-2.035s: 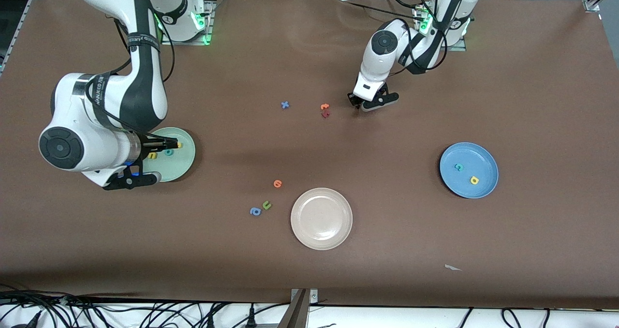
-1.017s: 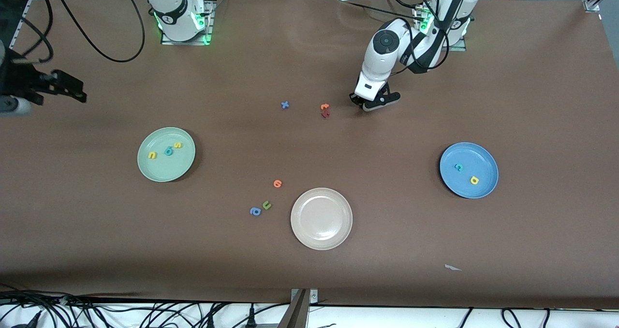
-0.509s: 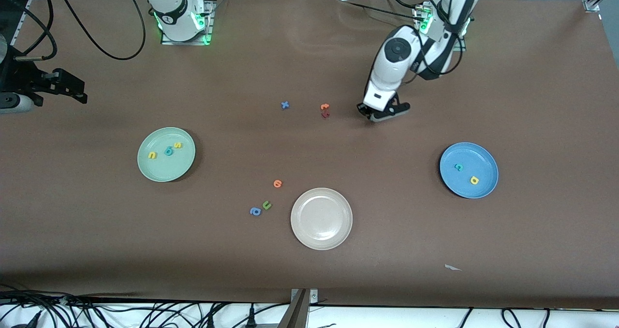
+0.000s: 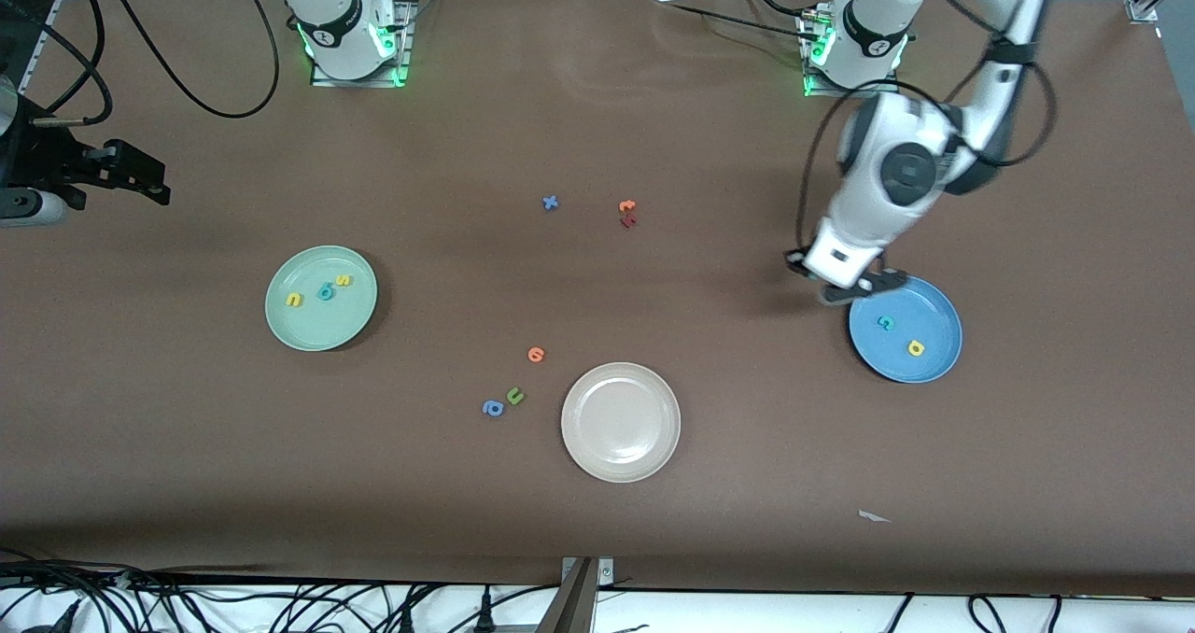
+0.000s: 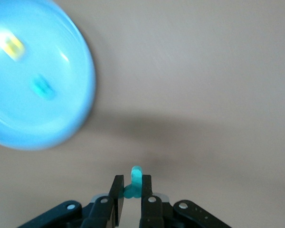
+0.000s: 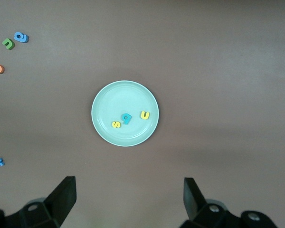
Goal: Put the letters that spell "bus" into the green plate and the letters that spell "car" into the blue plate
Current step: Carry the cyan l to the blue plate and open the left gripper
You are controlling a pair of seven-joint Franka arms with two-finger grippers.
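The teal "r" hangs short of the blue plate's rim (image 5: 85, 109) in the left wrist view, so it is too early to release. My left gripper moves the teal "r" toward the plate first.
The blue plate (image 4: 936, 314) holds a teal "c" (image 4: 885, 321) and a yellow "a" (image 4: 916, 347). My left gripper (image 4: 851, 289) hangs over this plate's rim on the side toward the table's middle, shut on a small teal "r" (image 5: 136, 181). In the left wrist view the blue plate (image 5: 61, 114) lies off to one side of the fingers. The green plate (image 4: 317, 330) carries a yellow "u" (image 4: 294, 300), teal "b" (image 4: 325, 290) and yellow "s" (image 4: 344, 280). My right gripper (image 4: 149, 183) waits high at the right arm's end of the table, open and empty, and looks down on the green plate (image 6: 109, 97).
A beige plate (image 4: 621, 460) lies near the front middle. Beside it are an orange round letter (image 4: 536, 354), a green "u" (image 4: 514, 395) and a blue "a" (image 4: 493, 408). Farther back sit a blue "x" (image 4: 551, 203), an orange "t" (image 4: 627, 206) and a red letter (image 4: 628, 221).
My left gripper has swung from beside the orange "t" to the blue plate's rim, carrying the teal "r". The right arm lifted away from the green plate, then held still.
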